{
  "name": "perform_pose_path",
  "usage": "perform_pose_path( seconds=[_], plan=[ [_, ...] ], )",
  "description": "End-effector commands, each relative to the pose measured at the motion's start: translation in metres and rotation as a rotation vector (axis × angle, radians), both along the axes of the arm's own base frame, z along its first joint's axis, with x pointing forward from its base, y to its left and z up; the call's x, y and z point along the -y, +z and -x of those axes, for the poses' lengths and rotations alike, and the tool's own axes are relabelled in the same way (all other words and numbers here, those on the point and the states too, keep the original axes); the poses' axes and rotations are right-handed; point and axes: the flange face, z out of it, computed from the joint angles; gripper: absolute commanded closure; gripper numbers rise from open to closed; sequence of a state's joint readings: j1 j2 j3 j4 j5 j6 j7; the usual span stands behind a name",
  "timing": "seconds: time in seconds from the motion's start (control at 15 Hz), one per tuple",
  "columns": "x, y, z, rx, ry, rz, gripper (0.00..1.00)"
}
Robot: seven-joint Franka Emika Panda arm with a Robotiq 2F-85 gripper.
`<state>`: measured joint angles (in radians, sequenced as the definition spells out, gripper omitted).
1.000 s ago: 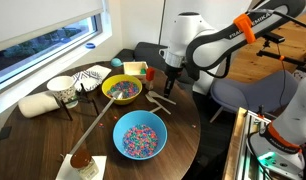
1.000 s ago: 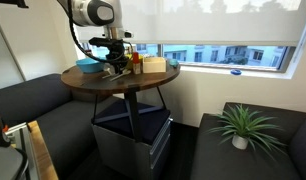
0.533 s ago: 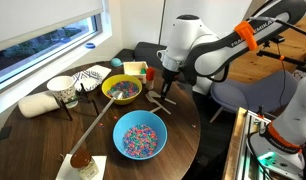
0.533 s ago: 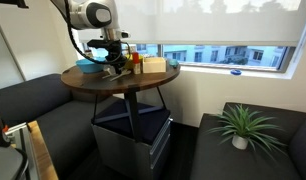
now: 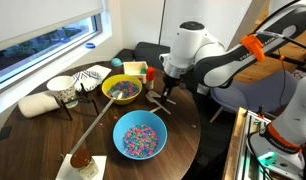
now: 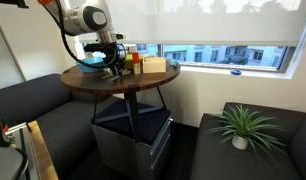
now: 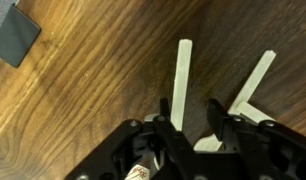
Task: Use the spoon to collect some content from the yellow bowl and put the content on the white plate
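Note:
My gripper grabs the straight-lying wooden spoon by its slim handle next. That leaves its scooping end free to collect content from the yellow bowl (image 5: 121, 89).
Slim pale pieces of wooden cutlery (image 5: 158, 103) lie on the wooden table, to the right of the yellow bowl (image 5: 121, 89), which holds multicoloured sprinkles (image 5: 122, 90). In the wrist view one piece (image 7: 181, 75) lies straight and another slants; their near ends run under the jaws. My gripper (image 5: 169, 93) (image 7: 193, 125) is open, low over these ends, with a pale piece between the fingers. The white plate with black zigzags (image 5: 91, 77) is behind the yellow bowl. In an exterior view the gripper (image 6: 113, 68) hangs over the tabletop.
A blue bowl of sprinkles (image 5: 140, 135) sits at the front. A long spoon runs from the front left towards the yellow bowl. A white cup (image 5: 61, 88), a rolled cloth (image 5: 38, 104) and a pale wooden box (image 5: 133, 68) are also on the round table (image 5: 33, 135).
The arm has swung and lowered a little, bringing the open gripper closer down over the cutlery. Nothing on the table has moved.

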<state>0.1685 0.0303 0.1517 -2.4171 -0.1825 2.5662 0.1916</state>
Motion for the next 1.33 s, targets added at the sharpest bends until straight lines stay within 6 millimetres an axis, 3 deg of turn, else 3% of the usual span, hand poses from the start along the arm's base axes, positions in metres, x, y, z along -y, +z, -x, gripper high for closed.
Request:
perform_pose_path(
  seconds=[0.0,0.07,0.27,0.4,0.6,0.67,0.73,0.8,0.93,1.0,1.27],
  plan=[
    [0.001,-0.002,0.015,0.047,-0.031,0.027,0.52],
    [0.002,-0.003,0.016,0.060,-0.037,0.023,0.49],
    [0.004,-0.006,0.019,0.102,-0.043,0.013,0.57],
    [0.004,-0.008,0.020,0.139,-0.020,-0.001,0.48],
    [0.008,-0.012,0.019,0.187,-0.002,-0.011,0.54],
    [0.008,-0.012,0.019,0.198,0.005,-0.011,0.62],
    [0.009,-0.013,0.019,0.204,0.009,-0.012,0.78],
    [0.010,-0.014,0.019,0.206,0.011,-0.011,0.80],
    [0.012,-0.014,0.020,0.206,0.012,-0.008,0.96],
    [0.012,-0.012,0.021,0.202,0.013,-0.002,1.00],
    [0.008,0.004,0.034,0.163,-0.002,0.010,0.96]
  ],
)
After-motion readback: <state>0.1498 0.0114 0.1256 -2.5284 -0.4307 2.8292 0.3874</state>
